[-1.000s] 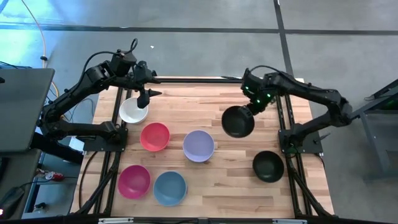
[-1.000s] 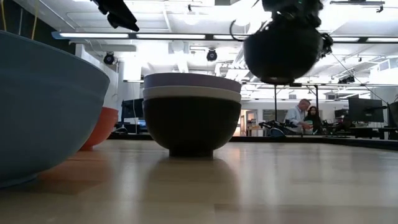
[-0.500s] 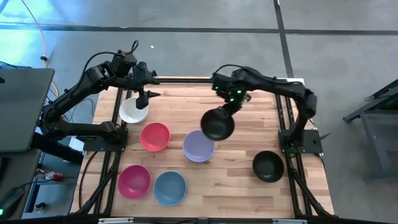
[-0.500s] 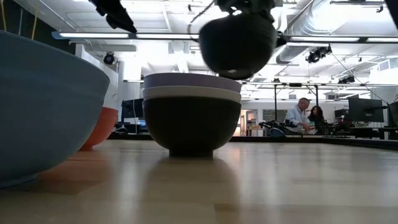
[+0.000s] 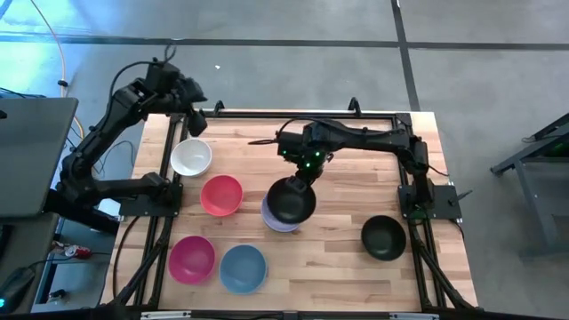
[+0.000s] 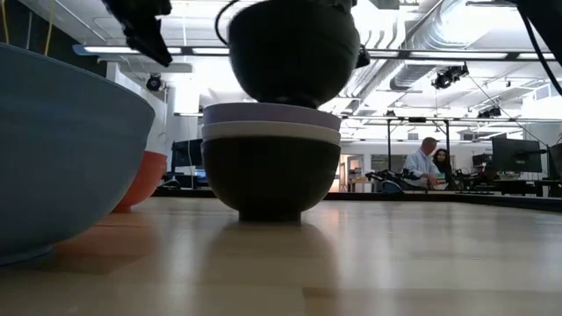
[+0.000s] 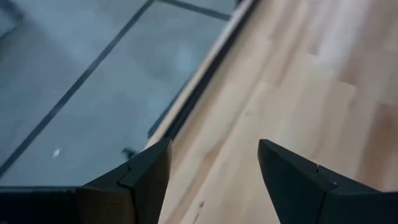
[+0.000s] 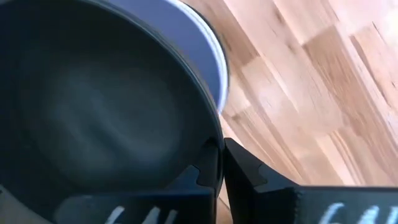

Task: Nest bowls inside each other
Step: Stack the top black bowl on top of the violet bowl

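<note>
The black bowl hangs off-center above the lavender rim, so my right gripper should keep hold of the bowl until it is centered and lowered.
My right gripper (image 5: 301,174) is shut on a black bowl (image 5: 291,202), held upright right over a stack of three bowls (image 6: 270,162): lavender on white on black. The lavender bowl's rim (image 8: 211,56) shows past the held bowl (image 8: 106,124). In the low view the held bowl's foot (image 6: 290,98) is level with the stack's top. My left gripper (image 7: 211,174) is open and empty over the table's far left corner (image 5: 188,96). A white bowl (image 5: 191,157), a red bowl (image 5: 221,195), a magenta bowl (image 5: 191,259), a light blue bowl (image 5: 243,268) and another black bowl (image 5: 383,237) rest on their feet. My right gripper pinches the black bowl's rim (image 8: 208,146) on its far side, one finger inside the bowl and one outside. The fingers come from above, slanting from the far side. The bowl stays upright below them; whether it touches the lavender bowl, I cannot tell.
A dark frame rail (image 5: 267,114) runs along the table's far edge, with more rails at both sides. Bare wood lies between the stack and the black bowl at the right. People sit in the room behind the table (image 6: 430,162).
My right gripper has carried the black bowl from the right part of the table toward its left and near edges at about the same height, until it hangs right over the lavender stack. My left gripper has drawn back from above the white bowl toward the far left corner.
</note>
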Action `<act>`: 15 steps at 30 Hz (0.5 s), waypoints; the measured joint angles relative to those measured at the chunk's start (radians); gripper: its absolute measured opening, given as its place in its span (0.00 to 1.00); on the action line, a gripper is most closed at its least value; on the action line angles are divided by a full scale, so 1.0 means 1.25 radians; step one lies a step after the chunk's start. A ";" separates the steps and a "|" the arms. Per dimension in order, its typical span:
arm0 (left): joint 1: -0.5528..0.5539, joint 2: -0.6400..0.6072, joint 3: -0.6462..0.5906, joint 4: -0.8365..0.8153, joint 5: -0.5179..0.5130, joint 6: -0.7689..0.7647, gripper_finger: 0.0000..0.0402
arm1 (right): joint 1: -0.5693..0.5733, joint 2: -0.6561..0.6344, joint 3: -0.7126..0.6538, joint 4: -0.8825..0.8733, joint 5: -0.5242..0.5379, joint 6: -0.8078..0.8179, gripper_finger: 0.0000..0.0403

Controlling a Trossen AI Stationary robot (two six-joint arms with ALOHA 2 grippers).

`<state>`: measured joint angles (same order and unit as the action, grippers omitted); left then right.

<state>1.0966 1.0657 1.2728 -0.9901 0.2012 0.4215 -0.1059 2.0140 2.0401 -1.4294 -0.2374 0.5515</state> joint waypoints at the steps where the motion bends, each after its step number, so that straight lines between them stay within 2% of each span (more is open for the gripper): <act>1: 0.020 0.000 0.000 0.003 -0.001 -0.011 0.57 | 0.004 0.000 -0.001 0.009 0.002 0.001 0.00; 3: 0.056 0.000 0.000 0.014 0.002 -0.035 0.57 | 0.011 0.000 -0.001 0.032 0.004 0.004 0.00; 6: 0.089 0.000 0.000 0.022 0.052 -0.049 0.57 | 0.014 0.000 -0.001 0.055 0.004 0.007 0.00; 15: 0.095 0.000 0.000 0.021 0.067 -0.050 0.57 | 0.013 0.024 -0.002 0.068 0.016 0.013 0.00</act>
<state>1.2148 1.0653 1.2728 -0.9634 0.2855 0.3589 -0.0895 2.0437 2.0381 -1.3445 -0.2179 0.5675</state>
